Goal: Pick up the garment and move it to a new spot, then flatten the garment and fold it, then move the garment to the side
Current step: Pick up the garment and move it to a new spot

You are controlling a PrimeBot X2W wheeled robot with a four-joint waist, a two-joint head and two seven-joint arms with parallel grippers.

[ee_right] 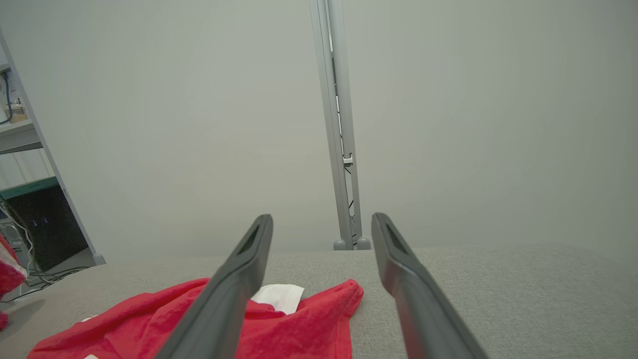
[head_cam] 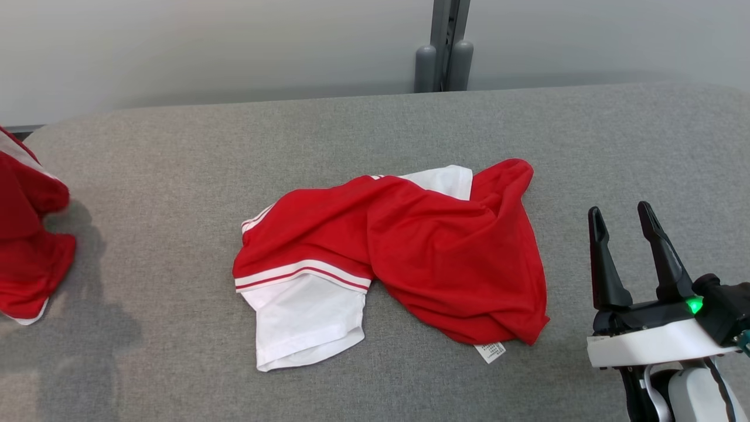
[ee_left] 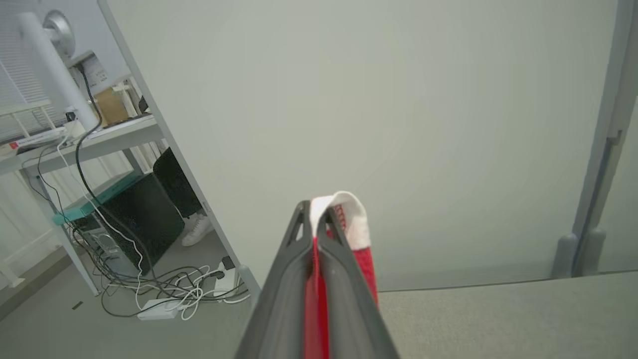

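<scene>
My right gripper pinches a raised fold (head_cam: 518, 170) at the corner of the red hem next, since the white sleeve (head_cam: 309, 324) lies flat.
A red garment with white sleeves and striped trim (head_cam: 410, 246) lies crumpled in the middle of the grey padded table (head_cam: 176, 152); it also lies low in the right wrist view (ee_right: 299, 329). A second red and white garment (head_cam: 26, 252) hangs at the far left edge, casting a shadow on the table. My left gripper (ee_left: 315, 209) is shut on a red fold with a white hem (ee_left: 351, 224), lifted above the table. My right gripper (head_cam: 620, 210) stands open to the right of the middle garment, apart from it, with nothing between its fingers (ee_right: 321, 219).
A grey wall panel and a metal post (head_cam: 444, 47) stand behind the table's far edge. Past the table's left end are a desk, a black computer case (ee_left: 134, 219) and loose cables on the floor (ee_left: 164, 294).
</scene>
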